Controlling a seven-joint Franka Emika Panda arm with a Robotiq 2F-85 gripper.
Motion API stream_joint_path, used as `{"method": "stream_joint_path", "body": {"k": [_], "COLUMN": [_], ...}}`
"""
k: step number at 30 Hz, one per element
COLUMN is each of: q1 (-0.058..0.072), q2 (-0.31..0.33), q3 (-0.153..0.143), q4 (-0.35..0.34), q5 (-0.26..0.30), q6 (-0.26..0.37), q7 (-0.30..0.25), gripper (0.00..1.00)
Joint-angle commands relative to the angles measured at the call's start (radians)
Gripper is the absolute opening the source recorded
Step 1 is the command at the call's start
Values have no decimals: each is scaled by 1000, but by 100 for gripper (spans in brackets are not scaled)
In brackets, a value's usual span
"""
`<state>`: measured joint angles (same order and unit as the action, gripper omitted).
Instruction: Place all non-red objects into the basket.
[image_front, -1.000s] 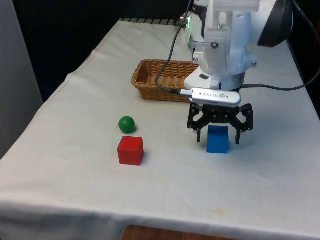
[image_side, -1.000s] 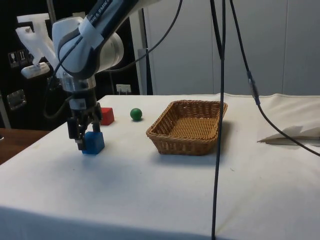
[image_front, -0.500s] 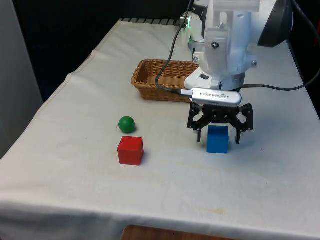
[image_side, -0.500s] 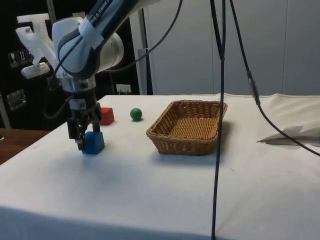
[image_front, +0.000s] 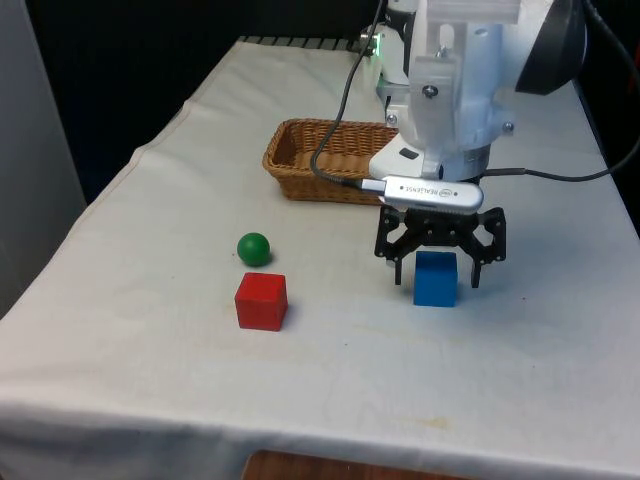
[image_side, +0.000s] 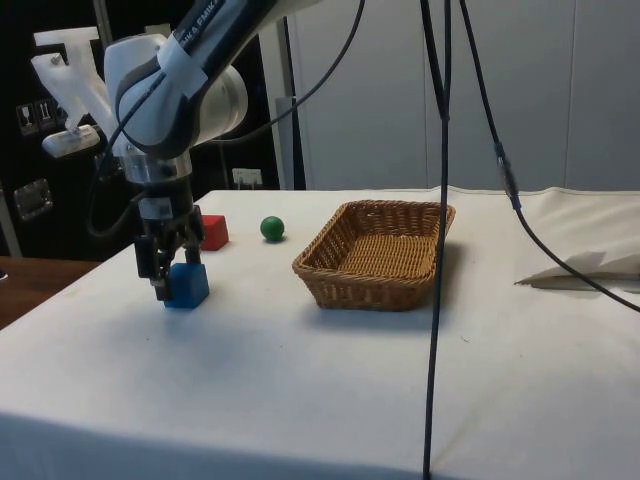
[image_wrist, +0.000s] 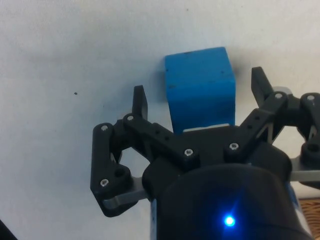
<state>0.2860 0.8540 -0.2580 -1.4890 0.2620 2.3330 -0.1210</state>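
Observation:
The gripper grabs the blue cube (image_front: 435, 280) by its opposite sides next, to get this non-red object into the wicker basket (image_front: 300, 160).
A blue cube (image_front: 435, 280) rests on the white cloth between the fingers of my gripper (image_front: 437, 276), which has come down over it from above. The gripper is open: in the wrist view a gap shows on each side of the blue cube (image_wrist: 200, 87), and neither fingertip (image_wrist: 140, 100) touches it. From the side the gripper (image_side: 166, 284) straddles the blue cube (image_side: 188, 286) low over the table. A green ball (image_front: 254, 248) and a red cube (image_front: 261, 300) lie towards the front view's left. The wicker basket (image_front: 300, 160) stands behind them, nothing in it.
The basket (image_side: 380, 255) sits well to the right of the blue cube in the side view. Black cables (image_side: 440, 200) hang down in front of that camera. Bare cloth spreads around the objects to the table's front edge.

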Motion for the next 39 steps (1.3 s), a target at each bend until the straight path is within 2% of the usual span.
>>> {"method": "stream_joint_path", "body": {"k": [1, 17, 18, 20, 21, 22, 25, 27, 36, 39], "q1": [-1, -1, -1, -1, -1, -1, -1, -1, -1, 1], "q2": [4, 4, 4, 4, 4, 4, 4, 4, 4, -26], "q3": [1, 0, 0, 0, 0, 0, 0, -1, -1, -10], "q4": [5, 10, 11, 11, 11, 11, 12, 12, 11, 4], "q5": [0, 0, 0, 0, 0, 0, 0, 0, 0, -5], "q6": [-1, -2, -2, -2, -2, -2, -2, -2, -2, -20], "q7": [0, 0, 0, 0, 0, 0, 0, 0, 0, -3], "gripper": [100, 100, 97, 80, 70, 53, 19, 2, 3, 3]}}
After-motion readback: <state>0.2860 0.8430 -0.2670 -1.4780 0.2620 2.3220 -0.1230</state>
